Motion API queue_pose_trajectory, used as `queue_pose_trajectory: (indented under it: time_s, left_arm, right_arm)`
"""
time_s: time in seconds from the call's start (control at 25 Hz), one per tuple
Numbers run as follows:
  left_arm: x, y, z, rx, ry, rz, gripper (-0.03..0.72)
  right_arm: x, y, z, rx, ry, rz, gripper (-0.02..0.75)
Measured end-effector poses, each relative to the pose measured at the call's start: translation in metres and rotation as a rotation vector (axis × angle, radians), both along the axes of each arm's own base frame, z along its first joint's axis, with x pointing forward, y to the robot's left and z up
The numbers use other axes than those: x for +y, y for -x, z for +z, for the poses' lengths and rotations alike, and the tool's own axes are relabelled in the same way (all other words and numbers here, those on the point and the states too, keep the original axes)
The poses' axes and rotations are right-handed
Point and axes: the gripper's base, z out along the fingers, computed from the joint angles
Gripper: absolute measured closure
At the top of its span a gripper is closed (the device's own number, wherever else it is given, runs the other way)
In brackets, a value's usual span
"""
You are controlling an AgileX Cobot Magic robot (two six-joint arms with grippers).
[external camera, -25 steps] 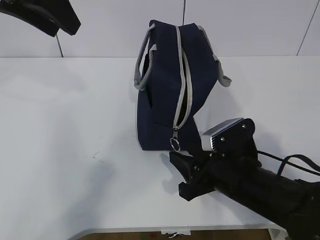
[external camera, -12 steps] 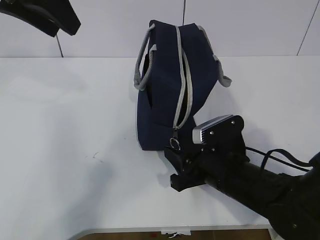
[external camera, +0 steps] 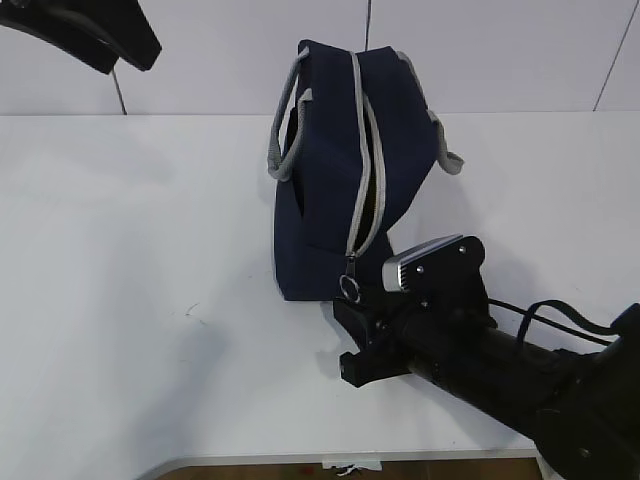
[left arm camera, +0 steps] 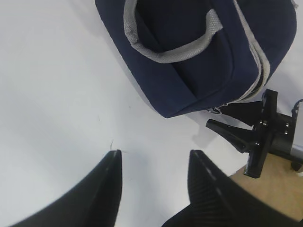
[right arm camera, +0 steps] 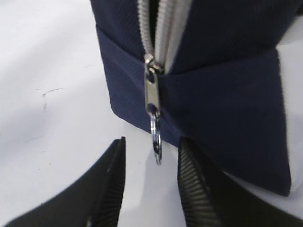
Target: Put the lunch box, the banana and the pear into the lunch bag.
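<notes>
I need to grab the metal zipper pull by its free-hanging ring (external camera: 350, 289) with my right gripper next, because the slider (external camera: 350, 263) is close against the bag's cloth.
The navy lunch bag (external camera: 325, 190) stands on the white table, its grey zipper running down the near end to a metal ring pull (external camera: 350, 288). My right gripper (external camera: 343, 335) is at that end, open. In the right wrist view the ring pull (right arm camera: 156, 142) hangs between the two fingertips of the right gripper (right arm camera: 151, 141), with a gap on each side. A dark slit shows between the zipper's sides above the slider. My left gripper (left arm camera: 154, 153) is open and empty, high above the table, left of the bag (left arm camera: 189, 56). The lunch box, the banana and the pear are out of view.
The left arm (external camera: 100, 35) hangs at the upper left corner. A black cable (external camera: 560, 310) trails from the right arm. The table's front edge (external camera: 300, 458) runs just below the right arm. A grey rope handle (external camera: 285, 130) loops over the bag's left side.
My right gripper has moved down and forward to the bag's near end, bringing its fingertips around the ring pull, and its jaws have narrowed. The left arm and the bag have not moved.
</notes>
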Motion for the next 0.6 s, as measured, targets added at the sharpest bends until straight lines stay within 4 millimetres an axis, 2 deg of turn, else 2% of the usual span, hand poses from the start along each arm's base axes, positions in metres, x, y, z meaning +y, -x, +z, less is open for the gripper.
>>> queue_pose_trajectory:
  time_s: [0.2, 0.36, 0.52, 0.6]
  left_arm:
    - [0.0000, 0.0000, 0.0000, 0.000, 0.000, 0.000, 0.340]
    - [-0.0003, 0.0001, 0.0001, 0.001, 0.003, -0.001, 0.340]
    - [-0.0014, 0.0007, 0.0005, 0.007, 0.018, -0.003, 0.353]
    - [-0.0020, 0.0009, 0.0007, 0.010, 0.024, -0.005, 0.366]
  right_arm:
    - [0.0000, 0.0000, -0.0005, 0.003, -0.002, -0.001, 0.519]
    - [-0.0003, -0.0007, 0.0007, -0.008, -0.012, -0.010, 0.601]
    - [-0.0009, -0.0017, 0.0016, -0.019, -0.023, -0.023, 0.715]
    - [-0.0013, -0.0019, 0.0016, -0.018, -0.024, -0.029, 0.737]
